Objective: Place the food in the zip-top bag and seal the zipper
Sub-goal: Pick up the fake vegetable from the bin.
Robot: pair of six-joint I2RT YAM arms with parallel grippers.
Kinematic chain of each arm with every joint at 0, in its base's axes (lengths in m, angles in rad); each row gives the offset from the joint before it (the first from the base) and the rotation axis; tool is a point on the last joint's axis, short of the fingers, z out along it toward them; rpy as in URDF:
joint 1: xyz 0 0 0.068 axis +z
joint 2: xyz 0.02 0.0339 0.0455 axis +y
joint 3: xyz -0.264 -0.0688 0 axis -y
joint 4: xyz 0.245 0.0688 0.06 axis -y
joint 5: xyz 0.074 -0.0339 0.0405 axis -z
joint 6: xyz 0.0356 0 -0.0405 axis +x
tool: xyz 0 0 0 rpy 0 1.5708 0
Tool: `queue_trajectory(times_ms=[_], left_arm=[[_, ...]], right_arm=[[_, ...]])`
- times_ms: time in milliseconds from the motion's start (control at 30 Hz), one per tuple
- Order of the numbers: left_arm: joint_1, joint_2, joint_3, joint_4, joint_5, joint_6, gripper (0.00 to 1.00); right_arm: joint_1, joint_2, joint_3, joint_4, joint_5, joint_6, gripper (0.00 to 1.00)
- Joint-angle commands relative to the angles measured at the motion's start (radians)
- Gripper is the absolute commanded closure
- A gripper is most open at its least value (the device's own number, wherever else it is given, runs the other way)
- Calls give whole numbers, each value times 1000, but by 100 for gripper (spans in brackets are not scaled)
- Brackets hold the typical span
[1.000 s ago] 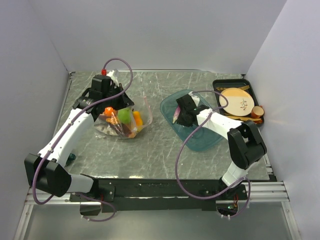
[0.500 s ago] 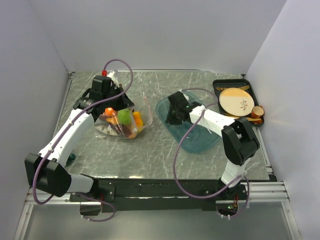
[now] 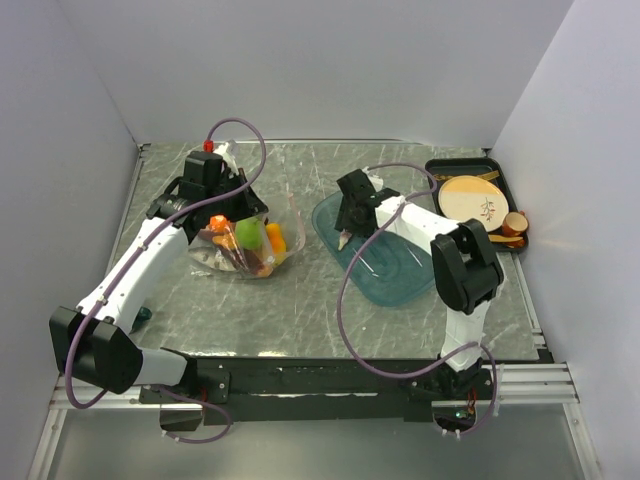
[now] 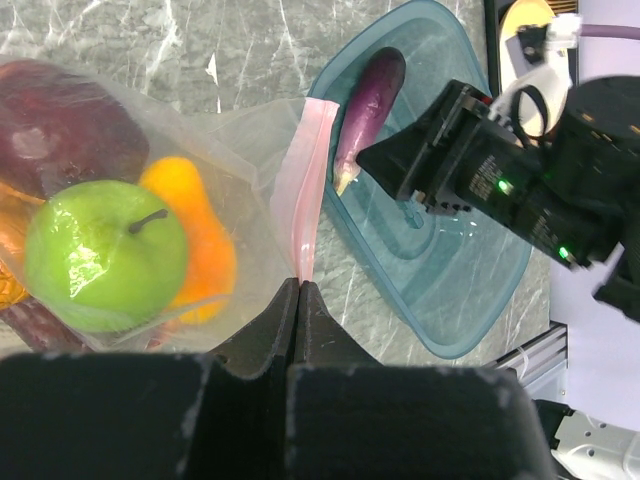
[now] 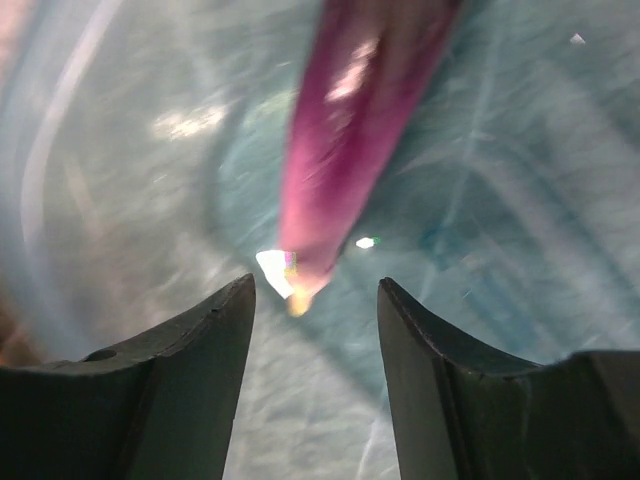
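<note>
My right gripper will reach the purple eggplant point(image 5: 345, 130) and grab its pale tip point(image 5: 304, 275), so the dark end stays free to go into the zip-top bag first.
The clear zip-top bag point(image 3: 245, 245) lies at the left with a green apple point(image 4: 105, 255), an orange piece point(image 4: 195, 235) and a dark red piece point(image 4: 65, 125) inside. My left gripper point(image 3: 228, 215) is shut on the near end of the pink zipper strip point(image 4: 310, 170), which it holds up; the grip also shows in the left wrist view point(image 4: 298, 283). A purple eggplant point(image 5: 345, 130) lies in the teal tray point(image 3: 400, 285), near its far-left corner point(image 3: 346, 238). My right gripper point(image 5: 315, 290) is open just above the eggplant's pale tip, not touching it.
A black tray point(image 3: 435, 170) with a beige plate point(image 3: 472, 203) and a small cup stands at the far right. Grey walls close in the left, back and right sides. The teal tray sits between the bag and the black tray.
My right gripper has moved from the tray's middle toward its far-left corner, over the eggplant's tip. The teal tray has shifted slightly left. The left gripper and bag have not moved.
</note>
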Motion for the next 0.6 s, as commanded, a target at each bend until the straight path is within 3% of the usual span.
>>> queue_trajectory(times_ms=[0, 433, 567], left_arm=[[-2, -20, 14, 32, 0, 8, 99], [-2, -23, 3, 36, 9, -1, 99], [-2, -12, 11, 30, 11, 7, 99]], right_arm=[[-39, 19, 3, 31, -14, -39, 39], [-54, 81, -23, 128, -97, -62, 36], [-54, 107, -3, 113, -90, -66, 40]])
